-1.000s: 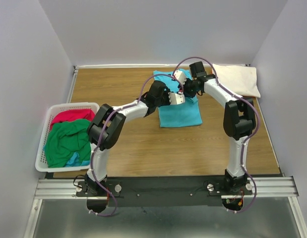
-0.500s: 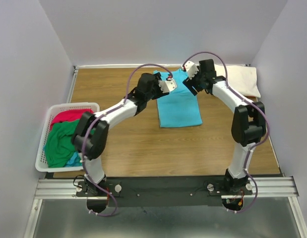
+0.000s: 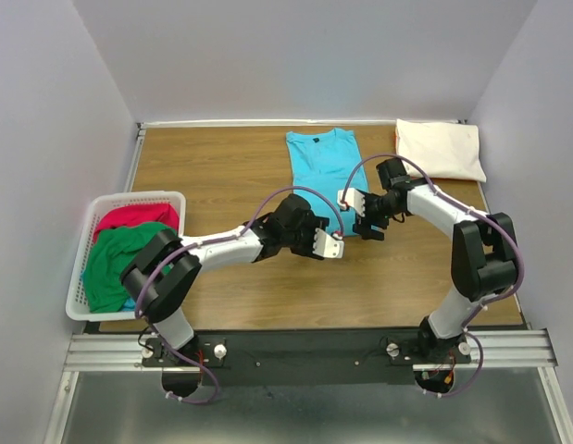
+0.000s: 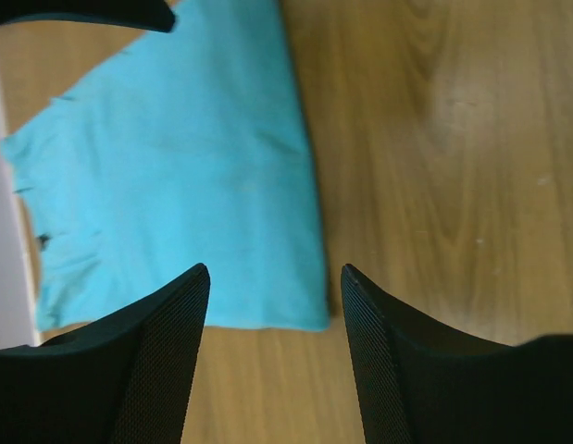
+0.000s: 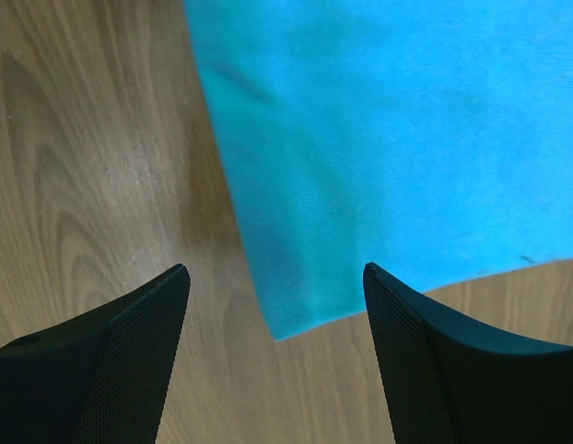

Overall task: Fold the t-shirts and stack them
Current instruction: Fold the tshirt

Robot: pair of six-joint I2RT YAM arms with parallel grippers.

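Note:
My right gripper should lower its fingers first and then close on the corner. The t-shirt's corner [image 3: 355,232] [image 5: 286,316] is in the gap between its fingers, but the fingers are still above the t-shirt.
A turquoise t-shirt [image 3: 318,166] lies flat on the table at the middle back, collar toward the wall. Both arms cover its near hem. My left gripper [image 3: 325,243] hovers at the near left corner, open. In the left wrist view a corner of the turquoise t-shirt [image 4: 295,296] shows between the fingers [image 4: 166,361] of the left gripper [image 4: 272,268]. My right gripper [image 3: 360,215] is open over the near right corner. The right wrist view has the shirt corner [image 5: 295,296] between the jaws of the right gripper [image 5: 275,268]. A cream-white t-shirt [image 3: 441,151] lies folded at the back right.
A white lattice basket [image 3: 129,197] stands at the left edge. It holds a red t-shirt [image 3: 133,217] and a green t-shirt [image 3: 119,264]. Bare wooden table [image 3: 212,166] lies between the basket and the turquoise shirt. Walls close in the back and both sides.
Both grippers have opened and let go of the turquoise shirt near its far end. They then drew back toward me to its near hem.

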